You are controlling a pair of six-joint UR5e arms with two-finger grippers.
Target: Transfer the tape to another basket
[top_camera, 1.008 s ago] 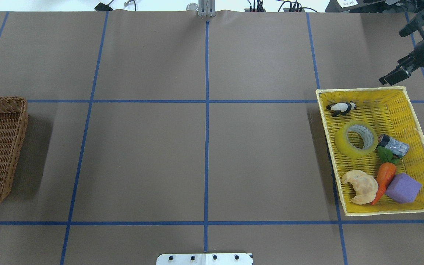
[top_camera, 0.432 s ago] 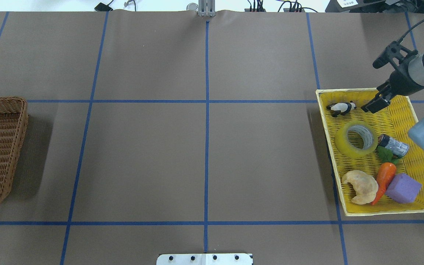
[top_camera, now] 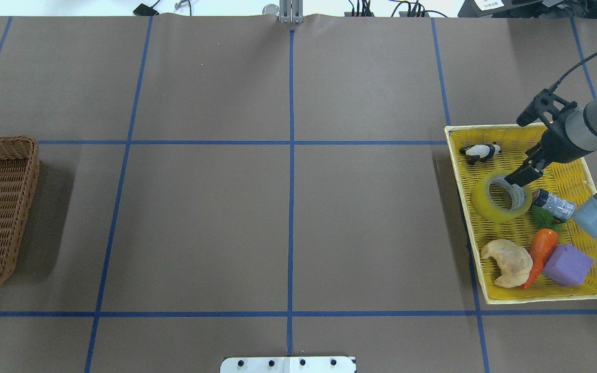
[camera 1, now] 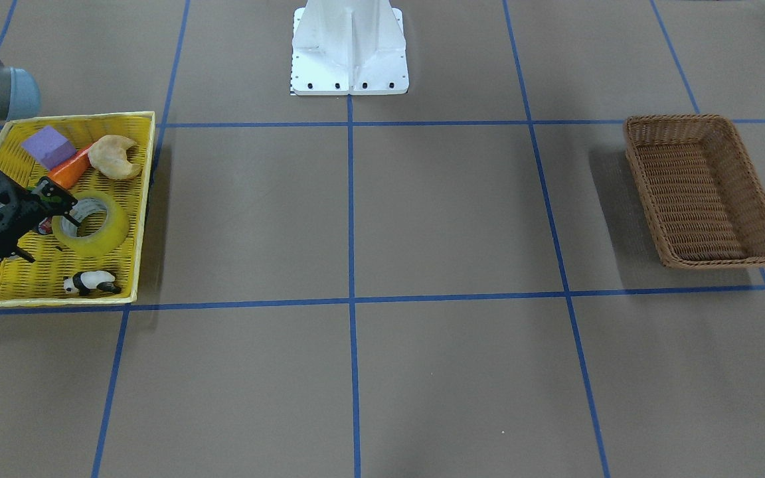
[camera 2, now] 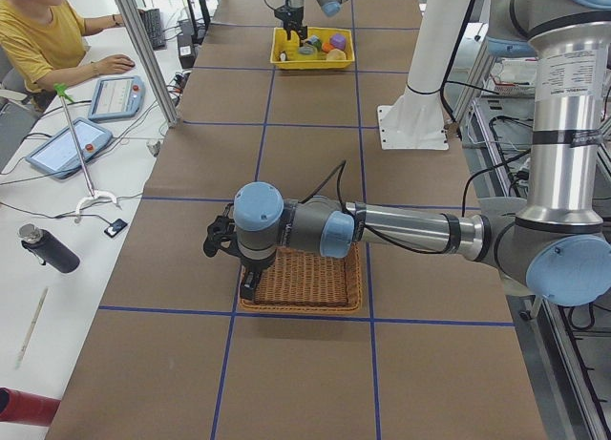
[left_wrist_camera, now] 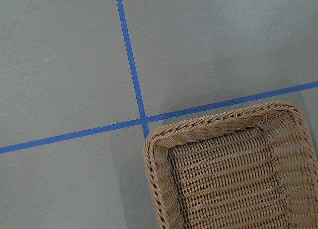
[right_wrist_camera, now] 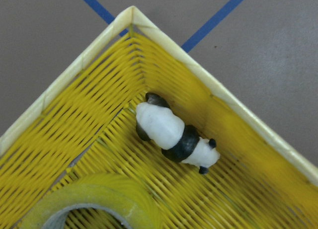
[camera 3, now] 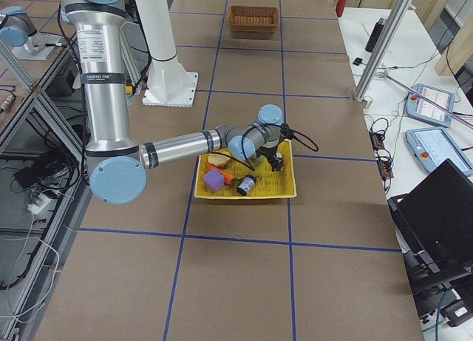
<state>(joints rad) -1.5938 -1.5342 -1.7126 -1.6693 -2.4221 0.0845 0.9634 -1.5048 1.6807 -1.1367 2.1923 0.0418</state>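
Observation:
My right gripper is to pass the tape to my left gripper, so it needs to grab the tape by its ring side (camera 1: 103, 239) next.
The tape (top_camera: 486, 206), a wide yellowish roll with a white core, lies flat in the yellow tray (top_camera: 596, 269) on the table's right. It also shows in the front view (camera 1: 100, 236) and at the bottom of the right wrist view (right_wrist_camera: 99, 194). My right gripper (top_camera: 518, 176) is open and empty, with its tips at the far rim of the roll, just over it. The dark brown wicker basket (top_camera: 26, 207) stands empty at the table's left end. My left gripper (camera 2: 250, 285) hangs over that basket's far-left corner (left_wrist_camera: 208, 127). I cannot tell whether it is open or shut.
In the tray, a panda figure (top_camera: 480, 152) lies beyond the tape. A grey-and-black can (top_camera: 555, 204), a carrot (top_camera: 541, 248), a croissant (top_camera: 508, 261) and a purple block (top_camera: 567, 265) lie on its near side. Blue tape lines grid the brown table.
My right arm has swung in from the far right edge over the tray and come down, bringing its gripper from beyond the tray's far rim to the tape's far rim.

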